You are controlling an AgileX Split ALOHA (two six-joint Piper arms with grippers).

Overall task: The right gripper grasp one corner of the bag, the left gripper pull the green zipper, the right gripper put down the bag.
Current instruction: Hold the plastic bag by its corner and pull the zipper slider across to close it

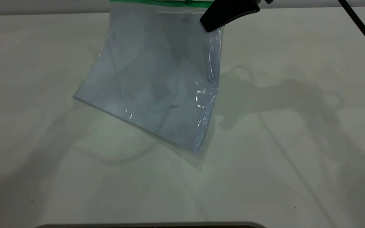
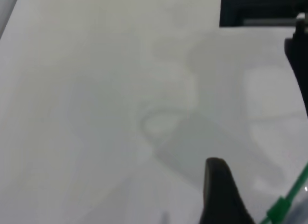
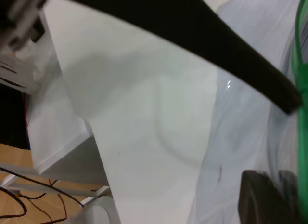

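Observation:
The green zipper needs to be pulled along the bag's edge (image 1: 147,3), so the left gripper has to grip it by its slider (image 1: 188,2) next.
The bag (image 1: 157,79), a clear pouch with a pale bluish sheet inside, hangs tilted over the table, its crinkled glossy edge on the right. The green zipper (image 1: 157,2) runs along its top edge, with the slider (image 1: 188,2) near the right end. My right gripper (image 1: 227,14) is shut on the corner of the bag at the top right. In the right wrist view the gripper (image 3: 274,185) pinches the film beside the green strip (image 3: 302,89). My left gripper (image 2: 219,195) shows only as a black tapered part close beside the slider (image 2: 279,207), not touching it.
The white table (image 1: 296,142) lies under the bag, with arm shadows on it. A black cable (image 1: 363,28) crosses the top right corner. A long black tapered bar (image 3: 231,46) crosses the right wrist view and ends by the green strip.

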